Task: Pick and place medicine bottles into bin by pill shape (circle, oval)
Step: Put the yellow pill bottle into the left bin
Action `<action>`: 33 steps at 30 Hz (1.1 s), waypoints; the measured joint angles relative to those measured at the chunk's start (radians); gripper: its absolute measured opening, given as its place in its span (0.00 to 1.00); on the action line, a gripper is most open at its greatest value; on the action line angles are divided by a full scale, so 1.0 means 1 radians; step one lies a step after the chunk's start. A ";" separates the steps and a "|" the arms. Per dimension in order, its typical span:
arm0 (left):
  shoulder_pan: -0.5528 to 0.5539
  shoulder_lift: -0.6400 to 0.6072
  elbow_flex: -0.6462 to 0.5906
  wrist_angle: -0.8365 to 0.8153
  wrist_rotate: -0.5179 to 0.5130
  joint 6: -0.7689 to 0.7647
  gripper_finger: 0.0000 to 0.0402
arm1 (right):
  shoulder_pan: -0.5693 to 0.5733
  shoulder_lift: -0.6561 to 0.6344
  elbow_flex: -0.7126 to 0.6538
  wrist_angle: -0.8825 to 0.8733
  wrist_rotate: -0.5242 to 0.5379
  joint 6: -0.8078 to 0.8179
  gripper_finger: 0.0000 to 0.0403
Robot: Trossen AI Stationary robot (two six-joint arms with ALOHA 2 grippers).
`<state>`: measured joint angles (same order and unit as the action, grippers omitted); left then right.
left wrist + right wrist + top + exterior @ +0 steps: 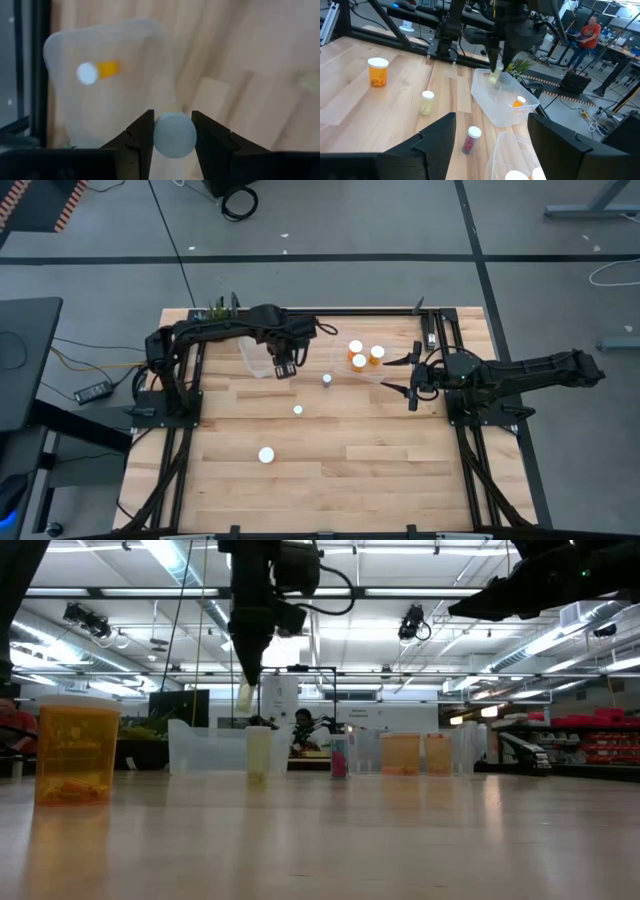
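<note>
My left gripper holds the pale bottle (175, 135) high beside the clear bin's rim, so it needs to lower the bottle about 8 cm and move it about 5 cm across, over the bin, before opening.
My left gripper (283, 368) is shut on a slim pale bottle with a white cap (173, 134). It hangs above a clear bin (258, 358) at the table's far left. An orange bottle (99, 71) stands upright in that bin. My right gripper (413, 376) is open and empty near the right edge, beside a second clear bin (362, 370) that holds three orange bottles (359, 360). Three bottles stand on the table: a red-filled one (326, 379), a pale one (298, 410) and a wide orange one (266, 454). My left gripper pinches the pale bottle between its two fingers (142, 135) at its cap end (173, 142). The fingers come from above, pointing down. The bottle's body (245, 697) hangs below the fingertips, lifted clear above the bin.
A small green plant (217, 308) stands at the table's far left corner. Black frame rails run along the left, right and far edges. The near half of the table holds only the wide orange bottle. People show in the room beyond the table.
</note>
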<state>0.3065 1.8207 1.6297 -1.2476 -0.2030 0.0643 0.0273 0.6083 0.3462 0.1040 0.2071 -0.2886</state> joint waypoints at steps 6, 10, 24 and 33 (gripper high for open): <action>0.077 0.006 -0.001 0.087 -0.023 0.022 0.34 | 0.000 0.000 0.000 -0.007 0.000 0.002 0.63; 0.119 0.006 -0.001 0.153 -0.021 0.034 0.34 | 0.000 0.000 0.000 -0.008 0.000 0.002 0.63; 0.163 0.031 -0.210 0.384 0.122 0.077 0.35 | 0.000 0.000 0.000 -0.023 0.000 0.001 0.63; 0.173 0.030 -0.291 0.486 0.155 0.073 0.35 | 0.000 0.000 0.000 -0.021 0.000 0.001 0.63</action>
<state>0.4797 1.8503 1.3385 -0.7612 -0.0485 0.1377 0.0273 0.6083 0.3462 0.0834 0.2070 -0.2881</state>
